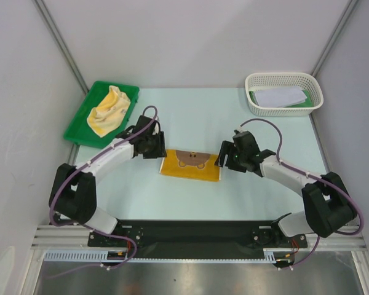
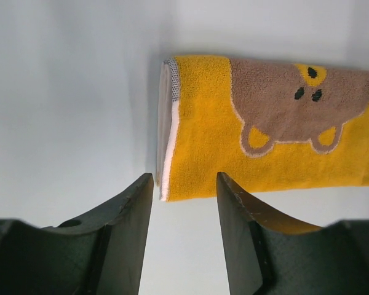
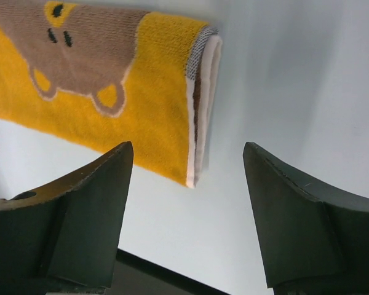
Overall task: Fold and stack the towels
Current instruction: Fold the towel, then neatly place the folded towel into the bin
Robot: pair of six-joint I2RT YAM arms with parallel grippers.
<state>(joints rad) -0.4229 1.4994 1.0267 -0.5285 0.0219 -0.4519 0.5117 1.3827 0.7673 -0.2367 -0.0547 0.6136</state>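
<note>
My right gripper is to pinch the folded yellow towel's layered edge at its near corner [image 1: 219, 179] next, so the towel stays folded to stack in the basket [image 1: 284, 110].
A folded yellow towel [image 1: 191, 165] with a brown bear print lies flat on the table between both arms. My left gripper [image 1: 158, 150] hovers at its left end, open and empty; the left wrist view has that end of the towel [image 2: 203, 129] just beyond the fingertips. My right gripper [image 1: 224, 160] stands open and empty at the right end, where the towel's layered edge [image 3: 200, 104] lies ahead of the tips. A crumpled pale yellow towel [image 1: 111, 109] rests in the green tray [image 1: 80, 126]. A white towel [image 1: 281, 96] lies on a green one [image 1: 302, 106] in the basket [image 1: 284, 110].
The green tray sits at the table's back left, the white mesh basket at the back right. Grey walls with metal posts close in the table on both sides. A black rail [image 1: 197, 236] carries both arm bases at the near edge.
</note>
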